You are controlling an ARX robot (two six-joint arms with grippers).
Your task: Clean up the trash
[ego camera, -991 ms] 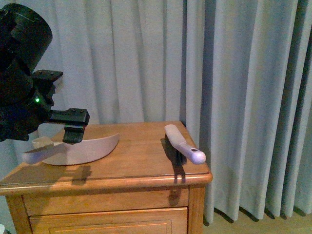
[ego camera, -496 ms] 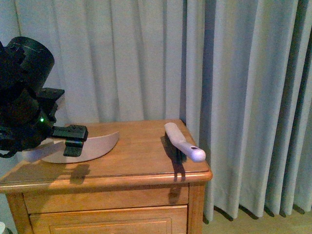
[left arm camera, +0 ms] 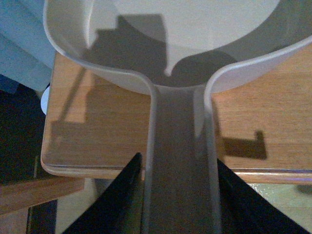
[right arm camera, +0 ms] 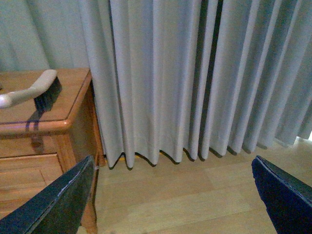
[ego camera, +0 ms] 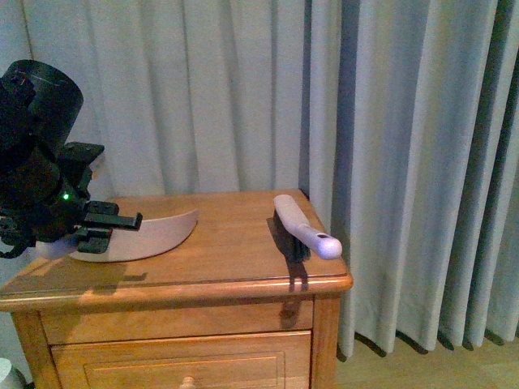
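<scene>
The brush's dark bristles rest on the nightstand (ego camera: 235,267) and leave finger room under its other end, so my right gripper should grab the brush by its raised handle (ego camera: 319,241) next.
A white dustpan (ego camera: 150,233) lies on the wooden nightstand (ego camera: 235,267) at its left side. My left gripper (ego camera: 85,231) is shut on the dustpan's handle (left arm camera: 178,161), with a jaw on each side of it; the pan's scoop (left arm camera: 195,29) is empty. A white hand brush (ego camera: 304,228) with dark bristles lies on the nightstand's right side; it also shows in the right wrist view (right arm camera: 36,90). My right gripper (right arm camera: 170,204) is open and empty above the wooden floor, right of the nightstand. No wad of white paper shows in any view.
Grey curtains (ego camera: 365,121) hang behind and to the right of the nightstand, reaching the floor (right arm camera: 195,195). The nightstand has a drawer (ego camera: 178,361) below its top.
My left arm has lowered onto the dustpan, which has stayed where it lay on the nightstand. The brush has not moved.
</scene>
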